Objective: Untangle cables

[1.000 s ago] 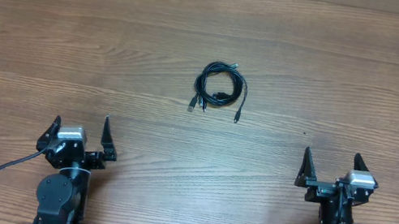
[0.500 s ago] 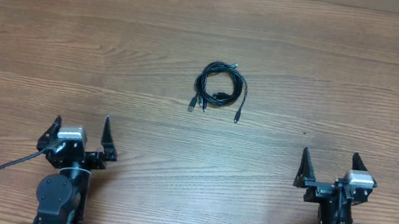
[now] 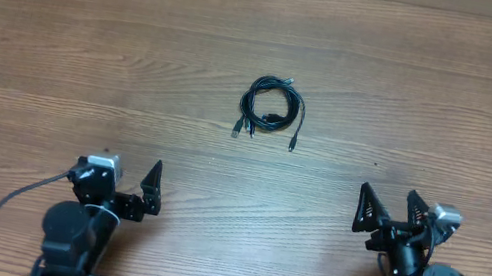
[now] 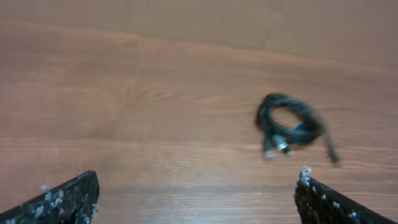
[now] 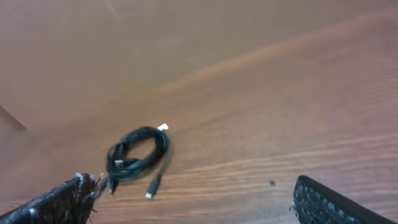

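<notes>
My left gripper grips the coiled bundle by the side of its loop nearest it next, to leave the opposite side free for untangling cables.
The cables [image 3: 270,110] lie as one small coiled black bundle with short plug ends, on the wooden table a little above the middle. The bundle also shows in the left wrist view [image 4: 290,124] and in the right wrist view [image 5: 137,155]. My left gripper [image 3: 128,178] is open and empty near the front left, well short of the bundle. Its fingertips frame bare wood in its wrist view [image 4: 199,190]. My right gripper [image 3: 386,205] is open and empty near the front right. In its wrist view [image 5: 193,199] the bundle lies ahead to the left.
The wooden table [image 3: 59,44] fills the view, with its far edge along the top. A small dark speck [image 3: 375,164] sits right of the bundle. The arm bases and their thick black cables stand at the front edge.
Both arms have turned inward toward the middle. The left gripper has swung to the right and the right gripper to the left. The bundle has not moved.
</notes>
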{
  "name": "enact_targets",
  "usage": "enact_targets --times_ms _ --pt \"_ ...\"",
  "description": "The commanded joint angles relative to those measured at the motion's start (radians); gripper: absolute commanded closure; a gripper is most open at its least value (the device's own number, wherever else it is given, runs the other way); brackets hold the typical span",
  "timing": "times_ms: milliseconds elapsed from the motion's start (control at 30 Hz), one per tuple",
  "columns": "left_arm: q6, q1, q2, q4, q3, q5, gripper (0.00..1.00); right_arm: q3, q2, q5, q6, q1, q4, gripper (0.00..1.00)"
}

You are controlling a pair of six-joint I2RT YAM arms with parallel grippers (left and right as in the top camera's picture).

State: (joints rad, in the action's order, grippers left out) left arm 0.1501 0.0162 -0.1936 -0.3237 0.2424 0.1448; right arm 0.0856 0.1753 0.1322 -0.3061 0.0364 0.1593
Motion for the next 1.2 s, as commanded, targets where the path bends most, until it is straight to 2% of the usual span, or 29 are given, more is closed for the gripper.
enact_targets --times_ms 0,100,233,333,433,567,667,800,1067,1167 --pt "-0.040 0.039 -0.081 0.003 0.259 -0.021 0.00 0.183 0.150 -0.034 0.008 0.010 0.003 0.00" --pt "-0.042 0.072 -0.223 -0.021 0.464 -0.010 0.00 0.417 0.353 -0.040 0.000 0.022 0.090 0.01" --pt "-0.100 0.150 -0.447 -0.100 0.744 -0.009 0.00 0.848 0.626 -0.118 0.006 0.050 0.375 0.00" --pt "-0.121 0.220 -0.636 -0.177 0.968 -0.072 0.00 1.207 0.843 -0.122 0.041 0.073 0.593 0.00" --pt "-0.121 0.279 -0.845 -0.307 1.215 -0.157 0.00 1.562 1.051 -0.120 0.042 0.096 0.780 0.00" --pt "-0.085 0.320 -1.173 -0.560 1.556 -0.216 0.00 1.831 1.226 -0.107 0.044 0.108 0.855 0.00" --pt "-0.037 0.320 -1.419 -0.727 1.753 -0.215 0.00 1.889 1.282 -0.022 0.048 0.108 0.861 0.00" --pt "-0.037 0.319 -1.684 -0.850 1.864 -0.124 0.00 1.889 1.284 -0.023 0.072 0.108 0.909 0.00" --pt "-0.039 0.321 -2.012 -0.831 1.864 0.223 0.00 1.888 1.285 -0.034 0.072 0.108 1.011 0.00" --pt "-0.037 0.321 -2.101 -0.814 1.864 0.241 0.00 1.888 1.288 -0.005 0.072 0.109 1.033 0.00"
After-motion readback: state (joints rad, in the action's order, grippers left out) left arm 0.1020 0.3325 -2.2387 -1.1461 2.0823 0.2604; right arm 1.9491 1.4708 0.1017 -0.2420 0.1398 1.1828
